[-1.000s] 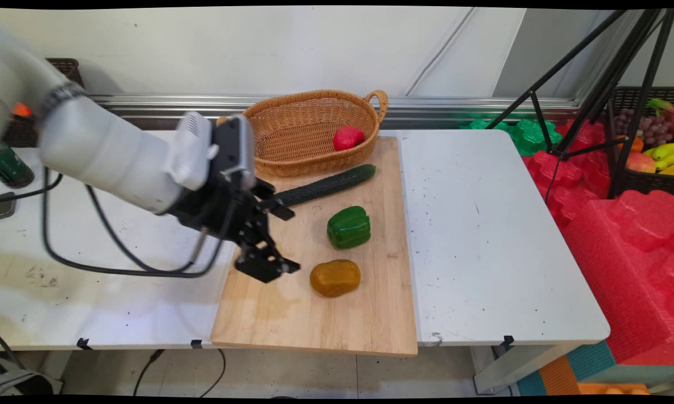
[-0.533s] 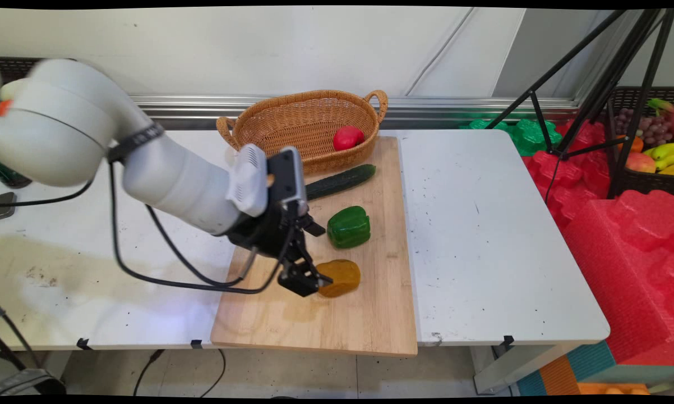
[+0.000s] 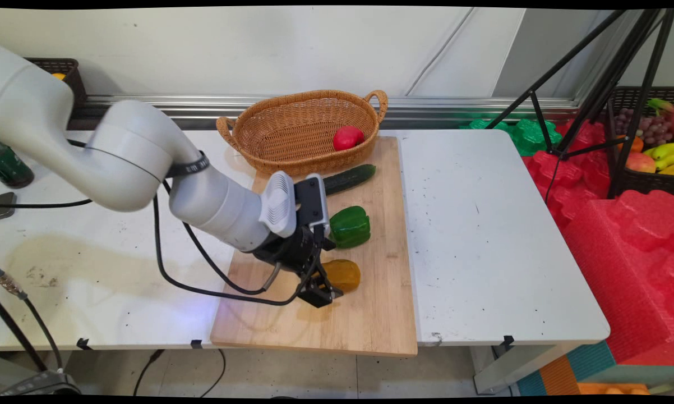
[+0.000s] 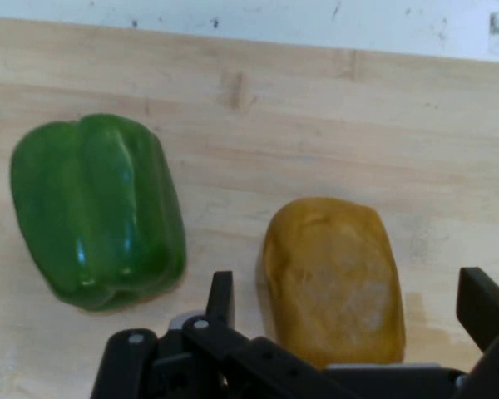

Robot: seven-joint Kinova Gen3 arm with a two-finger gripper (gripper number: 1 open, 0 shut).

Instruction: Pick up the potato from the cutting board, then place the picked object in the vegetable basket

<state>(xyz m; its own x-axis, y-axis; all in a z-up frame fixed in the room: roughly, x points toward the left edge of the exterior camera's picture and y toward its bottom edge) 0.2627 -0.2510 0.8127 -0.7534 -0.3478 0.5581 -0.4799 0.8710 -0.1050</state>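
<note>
The yellow-brown potato has long sides that my gripper should grab next. The potato should then go into the wicker basket (image 3: 294,133).
My black gripper (image 3: 323,278) hangs open over the wooden cutting board (image 3: 365,331), its fingers standing on either side of a brownish-yellow potato-like lump (image 3: 344,274). In the hand view the lump (image 4: 337,278) lies between the left fingertip (image 4: 221,297) and the right fingertip (image 4: 482,306), with gaps on both sides. A green bell pepper (image 3: 351,225) (image 4: 96,212) rests on the board just beyond the lump. Farther back lies a dark green cucumber (image 3: 349,178), partly hidden by my wrist.
A wicker basket (image 3: 292,129) with a red fruit (image 3: 347,137) in it stands at the board's far end. A dark green bottle (image 3: 9,165) is at the table's left edge. Red foam blocks (image 3: 623,241) and a tripod (image 3: 595,84) are to the right.
The arm has swung right and down across the board, bringing the open gripper from the board's left edge to straddle the yellow lump. The vegetables have not moved.
</note>
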